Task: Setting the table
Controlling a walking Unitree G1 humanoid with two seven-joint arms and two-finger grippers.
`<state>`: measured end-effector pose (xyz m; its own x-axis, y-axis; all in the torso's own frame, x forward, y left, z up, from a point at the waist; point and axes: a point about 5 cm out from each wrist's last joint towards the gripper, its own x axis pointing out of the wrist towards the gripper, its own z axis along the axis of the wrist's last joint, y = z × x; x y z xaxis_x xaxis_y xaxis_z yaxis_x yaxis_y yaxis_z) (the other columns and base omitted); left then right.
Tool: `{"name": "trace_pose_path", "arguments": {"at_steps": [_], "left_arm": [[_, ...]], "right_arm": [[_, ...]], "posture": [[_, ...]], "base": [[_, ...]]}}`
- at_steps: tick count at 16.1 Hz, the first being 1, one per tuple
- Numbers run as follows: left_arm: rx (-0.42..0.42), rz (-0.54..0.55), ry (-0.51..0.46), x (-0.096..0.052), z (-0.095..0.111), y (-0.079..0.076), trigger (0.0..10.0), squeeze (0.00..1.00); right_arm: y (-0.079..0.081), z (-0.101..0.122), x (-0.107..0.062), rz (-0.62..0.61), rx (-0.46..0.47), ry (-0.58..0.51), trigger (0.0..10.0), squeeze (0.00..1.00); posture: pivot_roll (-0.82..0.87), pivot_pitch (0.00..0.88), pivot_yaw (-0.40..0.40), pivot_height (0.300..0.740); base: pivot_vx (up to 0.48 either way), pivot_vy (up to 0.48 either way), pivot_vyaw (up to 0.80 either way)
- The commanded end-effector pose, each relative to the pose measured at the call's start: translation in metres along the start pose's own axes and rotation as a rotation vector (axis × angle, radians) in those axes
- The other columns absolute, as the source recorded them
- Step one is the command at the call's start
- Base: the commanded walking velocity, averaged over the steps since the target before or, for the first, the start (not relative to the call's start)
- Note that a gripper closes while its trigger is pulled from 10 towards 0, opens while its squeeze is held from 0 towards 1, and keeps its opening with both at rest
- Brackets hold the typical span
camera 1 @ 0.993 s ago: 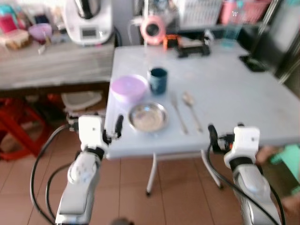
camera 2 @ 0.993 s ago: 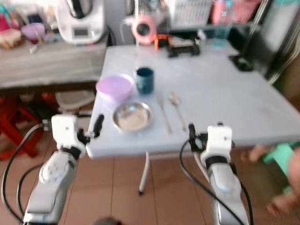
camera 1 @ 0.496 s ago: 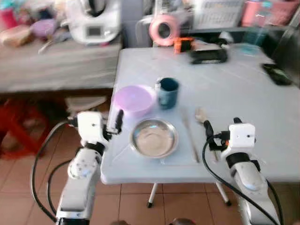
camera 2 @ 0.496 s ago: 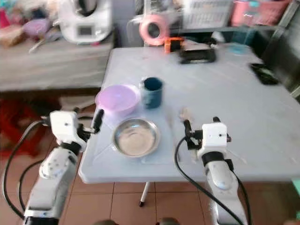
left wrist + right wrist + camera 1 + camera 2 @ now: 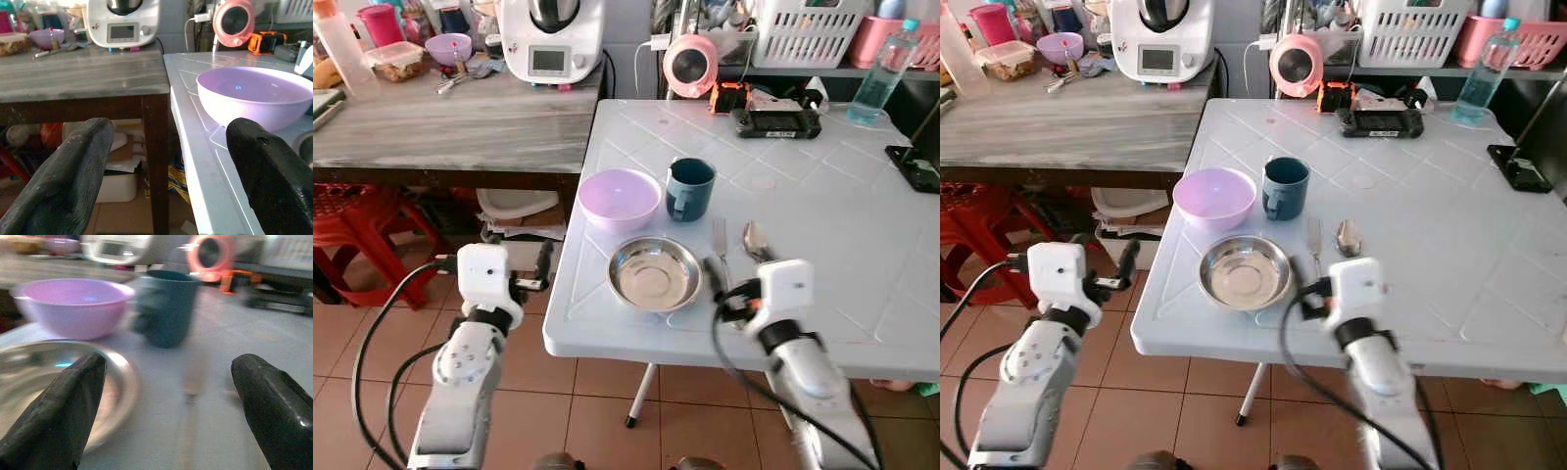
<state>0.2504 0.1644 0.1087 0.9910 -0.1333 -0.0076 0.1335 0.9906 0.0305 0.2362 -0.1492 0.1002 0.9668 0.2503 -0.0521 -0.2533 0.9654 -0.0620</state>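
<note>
The steel plate is wider than my open fingers. My right gripper needs to grab the plate's thin rim beside the fork next.
On the white table (image 5: pixel 822 215) a steel plate (image 5: pixel 655 273) lies near the front edge. A purple bowl (image 5: pixel 620 198) and a teal mug (image 5: pixel 689 188) stand just behind it. A fork (image 5: pixel 720 240) and a spoon (image 5: pixel 756 240) lie to the plate's right. My right gripper (image 5: pixel 720 284) is open, low over the table at the fork's handle end, pointing at the mug (image 5: pixel 166 308). My left gripper (image 5: pixel 540 272) is open, off the table's left edge, level with the bowl (image 5: pixel 257 95).
A wooden counter (image 5: pixel 450 127) with a white appliance (image 5: pixel 551 39) stands to the left, with a red stool (image 5: pixel 362 235) below it. At the table's far side are a pink round fan (image 5: pixel 690 67), a black device (image 5: pixel 775 120), a water bottle (image 5: pixel 881 73) and a phone (image 5: pixel 915 166).
The camera has shifted and the picture has sharpened. My right gripper has moved left from beside the spoon to the fork's handle by the plate. The left gripper stays off the table's edge.
</note>
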Motion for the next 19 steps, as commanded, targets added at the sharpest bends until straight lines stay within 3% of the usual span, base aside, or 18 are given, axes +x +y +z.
{"name": "trace_pose_path", "arguments": {"at_steps": [1, 3, 6, 7, 10, 11, 12, 17, 19], "left_arm": [[0.012, -0.003, -0.025, -0.002, 0.006, 0.003, 10.0, 0.0], [0.031, -0.023, -0.02, -0.006, 0.005, 0.003, 10.0, 0.0], [0.036, -0.04, -0.009, -0.012, 0.005, 0.004, 10.0, 0.0], [0.039, -0.039, -0.007, -0.013, 0.005, 0.006, 10.0, 0.0], [0.045, -0.042, 0.01, -0.015, 0.004, 0.008, 10.0, 0.0], [0.046, -0.05, 0.011, -0.015, 0.004, 0.006, 10.0, 0.0], [0.047, -0.053, 0.01, -0.015, 0.005, 0.006, 10.0, 0.0], [0.05, -0.052, 0.021, -0.019, 0.006, 0.007, 10.0, 0.0], [0.045, -0.053, 0.028, -0.02, 0.005, 0.004, 10.0, 0.0]], "right_arm": [[0.007, 0.004, 0.004, 0.04, 0.026, -0.012, 10.0, 0.0], [0.005, 0.002, 0.007, 0.024, 0.107, 0.018, 10.0, 0.0], [0.003, -0.001, 0.008, 0.014, 0.136, 0.054, 10.0, 0.02], [0.002, -0.002, 0.006, -0.011, 0.146, 0.062, 10.0, 1.0], [0.003, -0.007, 0.002, -0.024, 0.205, 0.099, 10.0, 1.0], [0.005, -0.007, 0.006, 0.009, 0.211, 0.116, 10.0, 0.59], [0.008, -0.005, 0.01, 0.057, 0.208, 0.123, 10.0, 0.0], [0.006, -0.004, 0.015, 0.061, 0.26, 0.159, 10.0, 0.0], [0.016, -0.008, 0.007, 0.119, 0.32, 0.215, 10.0, 0.0]], "posture": [[0.0, 0.0, 0.029, 0.74], [0.01, 0.0, 0.029, 0.74], [0.02, 0.0, 0.032, 0.74], [0.02, 0.0, 0.035, 0.74], [0.02, 0.001, 0.042, 0.74], [0.02, 0.01, 0.046, 0.74], [0.02, 0.016, 0.048, 0.74], [0.03, 0.028, 0.042, 0.74], [0.02, 0.036, 0.042, 0.74]], "base": [[0.0, 0.0, 0.0], [0.0, 0.0, 0.0], [0.0, 0.0, 0.0], [0.0, 0.0, 0.0], [0.0, 0.0, 0.0], [0.0, 0.0, 0.0], [0.0, 0.0, 0.0], [0.0, 0.0, 0.0], [0.0, 0.0, 0.0]]}}
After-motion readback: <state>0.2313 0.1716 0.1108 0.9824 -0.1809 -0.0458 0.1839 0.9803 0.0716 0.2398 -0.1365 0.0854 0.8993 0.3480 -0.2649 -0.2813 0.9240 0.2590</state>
